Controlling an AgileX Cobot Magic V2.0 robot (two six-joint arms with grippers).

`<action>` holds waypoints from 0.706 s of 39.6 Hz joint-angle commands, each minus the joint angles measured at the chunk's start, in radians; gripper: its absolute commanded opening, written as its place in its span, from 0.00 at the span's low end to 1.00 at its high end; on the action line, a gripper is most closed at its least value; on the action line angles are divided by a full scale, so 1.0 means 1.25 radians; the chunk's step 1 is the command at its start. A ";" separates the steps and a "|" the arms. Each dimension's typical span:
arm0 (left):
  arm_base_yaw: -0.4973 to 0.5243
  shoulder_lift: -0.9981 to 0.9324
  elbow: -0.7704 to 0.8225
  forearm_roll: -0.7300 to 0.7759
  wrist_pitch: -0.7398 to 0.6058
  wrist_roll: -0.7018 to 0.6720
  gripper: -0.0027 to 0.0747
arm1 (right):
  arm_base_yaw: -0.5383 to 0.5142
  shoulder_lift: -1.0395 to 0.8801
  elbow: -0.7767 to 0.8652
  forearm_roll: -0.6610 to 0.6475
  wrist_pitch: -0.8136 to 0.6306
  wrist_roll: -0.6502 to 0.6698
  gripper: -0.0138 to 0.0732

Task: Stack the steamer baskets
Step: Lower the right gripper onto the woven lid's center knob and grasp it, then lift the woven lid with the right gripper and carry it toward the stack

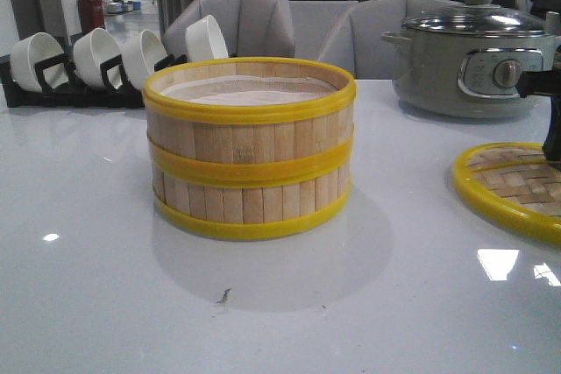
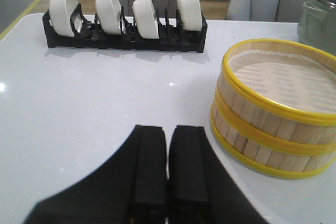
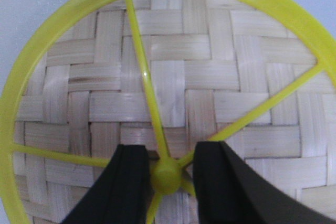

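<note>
Both fingers reach past the sides of the yellow centre knob (image 3: 167, 176), down near the woven lid, so closing my right gripper now would catch the knob. It closes next.
Two steamer baskets stand stacked in the middle of the white table, the upper basket (image 1: 250, 133) squarely on the lower basket (image 1: 250, 203). The stack also shows in the left wrist view (image 2: 273, 124). My left gripper (image 2: 168, 128) is shut and empty, low over the table beside the stack and apart from it. My right gripper (image 3: 170, 148) is open above the flat woven lid (image 3: 173, 87), its fingers on either side of the lid's yellow centre knob (image 3: 167, 176). In the front view the lid (image 1: 517, 186) lies at the right edge under that gripper (image 1: 552, 151).
A black rack with white bowls (image 1: 88, 72) stands at the back left and also shows in the left wrist view (image 2: 123, 30). A grey electric pot (image 1: 478, 63) with a glass lid stands at the back right. Grey chairs stand behind the table.
</note>
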 commanded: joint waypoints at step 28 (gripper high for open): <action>0.000 0.004 -0.023 0.002 -0.063 -0.006 0.15 | 0.069 -0.080 -0.033 0.007 -0.027 -0.002 0.21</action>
